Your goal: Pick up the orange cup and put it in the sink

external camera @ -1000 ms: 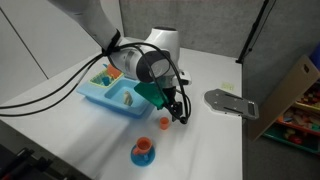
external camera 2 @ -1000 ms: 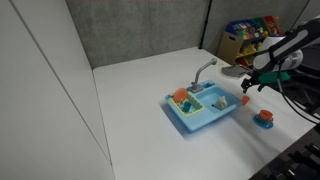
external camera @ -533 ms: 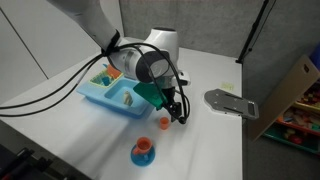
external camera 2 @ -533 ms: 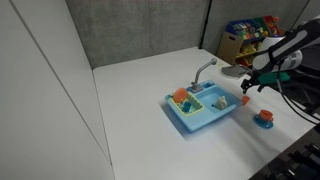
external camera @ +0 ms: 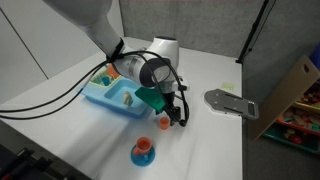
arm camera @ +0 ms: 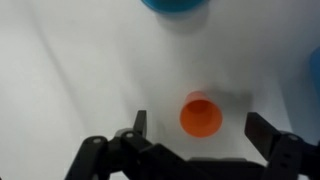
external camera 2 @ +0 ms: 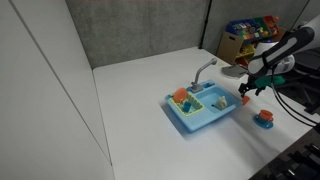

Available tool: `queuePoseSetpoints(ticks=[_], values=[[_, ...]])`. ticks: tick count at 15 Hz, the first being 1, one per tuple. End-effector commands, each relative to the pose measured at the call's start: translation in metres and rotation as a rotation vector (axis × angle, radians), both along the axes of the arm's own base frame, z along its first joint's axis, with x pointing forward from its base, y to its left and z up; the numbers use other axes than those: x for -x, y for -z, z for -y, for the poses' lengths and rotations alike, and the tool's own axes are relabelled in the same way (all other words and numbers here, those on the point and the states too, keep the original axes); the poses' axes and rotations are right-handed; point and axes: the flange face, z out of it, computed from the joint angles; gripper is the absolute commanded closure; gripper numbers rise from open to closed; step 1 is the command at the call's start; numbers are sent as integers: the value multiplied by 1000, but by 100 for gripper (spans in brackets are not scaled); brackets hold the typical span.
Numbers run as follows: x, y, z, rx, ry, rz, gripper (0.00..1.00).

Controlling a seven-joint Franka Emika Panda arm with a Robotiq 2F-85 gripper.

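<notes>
I should lower my gripper first and then close it on the cup. The orange cup (arm camera: pixel 201 115) looks small below my fingers, so they would miss the cup if I closed now.
The tiny orange cup (external camera: pixel 163 123) stands upright on the white table, apart from the sink; it also shows in an exterior view (external camera 2: pixel 244 100) and in the wrist view (arm camera: pixel 201 116). The light blue sink (external camera: pixel 108 98) with a grey faucet (external camera 2: pixel 203 70) sits beside it (external camera 2: pixel 203 112) and holds small toy items. My gripper (arm camera: pixel 201 128) is open and hovers just above the cup, one finger on each side, not touching it. In both exterior views the gripper (external camera: pixel 176 115) (external camera 2: pixel 246 92) is right over the cup.
An orange piece on a blue round base (external camera: pixel 142 152) stands near the table's front edge (external camera 2: pixel 264 118). A grey flat metal piece (external camera: pixel 230 101) lies farther along. A larger orange round item (external camera 2: pixel 181 97) sits in a sink compartment. A toy shelf (external camera 2: pixel 247 38) stands behind.
The arm has shifted slightly, bringing the gripper a little lower and closer over the orange cup. The cup has not moved.
</notes>
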Motion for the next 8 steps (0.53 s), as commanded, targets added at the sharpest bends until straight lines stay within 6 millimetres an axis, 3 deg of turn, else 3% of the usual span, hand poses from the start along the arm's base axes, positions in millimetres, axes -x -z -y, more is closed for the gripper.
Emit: queuePoseSetpoints(ticks=[1, 7, 8], values=[[-14, 13, 5, -12, -7, -17, 0], [-25, 33, 4, -18, -28, -37, 0], [-27, 35, 5, -16, -24, -45, 4]])
